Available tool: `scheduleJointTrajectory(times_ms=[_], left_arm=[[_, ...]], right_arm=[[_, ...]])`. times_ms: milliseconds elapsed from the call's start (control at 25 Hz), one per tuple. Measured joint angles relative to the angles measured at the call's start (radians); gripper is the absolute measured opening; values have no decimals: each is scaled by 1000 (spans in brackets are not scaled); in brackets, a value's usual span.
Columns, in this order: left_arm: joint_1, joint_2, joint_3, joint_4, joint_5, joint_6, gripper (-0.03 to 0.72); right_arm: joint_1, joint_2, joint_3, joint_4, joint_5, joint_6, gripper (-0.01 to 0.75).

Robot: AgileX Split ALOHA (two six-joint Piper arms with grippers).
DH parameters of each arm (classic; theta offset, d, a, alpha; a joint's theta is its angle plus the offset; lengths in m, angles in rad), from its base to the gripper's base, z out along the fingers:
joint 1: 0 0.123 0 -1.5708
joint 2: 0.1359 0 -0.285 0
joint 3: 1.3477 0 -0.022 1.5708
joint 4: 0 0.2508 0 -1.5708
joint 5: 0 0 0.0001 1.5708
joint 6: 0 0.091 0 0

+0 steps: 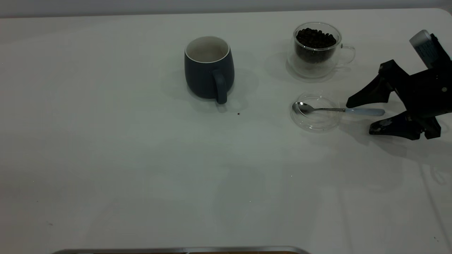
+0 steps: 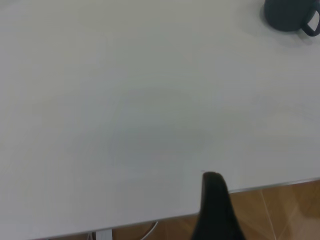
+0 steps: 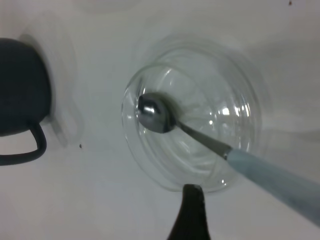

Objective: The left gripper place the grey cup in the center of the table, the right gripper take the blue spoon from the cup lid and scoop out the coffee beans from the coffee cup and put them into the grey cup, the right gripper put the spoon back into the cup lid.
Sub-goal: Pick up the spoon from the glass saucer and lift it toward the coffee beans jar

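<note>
I should grab the blue spoon by its pale handle [image 1: 365, 112] with my right gripper next. Then the blue spoon's bowl [image 1: 302, 108] is free to scoop the coffee beans.
The grey cup [image 1: 208, 68] stands upright near the middle of the table [image 1: 141, 176], handle toward the front, inside white and empty. The coffee cup [image 1: 316, 47] holds coffee beans [image 1: 315, 38] at the back right. In front of it lies the cup lid [image 1: 315, 121] with the blue spoon [image 1: 339, 110] across it, bowl in the lid and pale handle pointing right. My right gripper [image 1: 363, 116] is open, its two fingers on either side of the handle's end and apart from it. In the right wrist view the spoon [image 3: 260, 170] rests in the lid [image 3: 220, 90]. One finger [image 2: 215, 205] of my left gripper shows at the table's edge.
One dark speck [image 1: 238, 113] lies on the table just in front of the grey cup. The grey cup also shows in the left wrist view [image 2: 287, 15], far from that gripper. A metal rim [image 1: 176, 250] runs along the table's front edge.
</note>
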Motion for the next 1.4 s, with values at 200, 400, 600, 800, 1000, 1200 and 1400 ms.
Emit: scheduleJointTrajectory(times_ms=[200, 400, 600, 800, 1000, 1200, 1400], left_arm=[[0, 0, 0, 0, 0, 0, 588], [0, 0, 0, 0, 0, 0, 588], [0, 0, 0, 0, 0, 0, 588], [0, 0, 0, 0, 0, 0, 588], [0, 0, 0, 0, 0, 0, 588], [0, 0, 0, 0, 0, 1, 588], [0, 0, 0, 0, 0, 2, 588]], right_arm=[[0, 29, -31, 0, 47, -6, 715], [0, 35, -39, 0, 73, -27, 689], [0, 37, -39, 0, 83, -34, 594], [0, 37, -39, 0, 92, -35, 426], [0, 37, -39, 0, 94, -36, 272], [0, 26, -39, -12, 145, -36, 137], [0, -37, -32, -57, 123, -25, 102]])
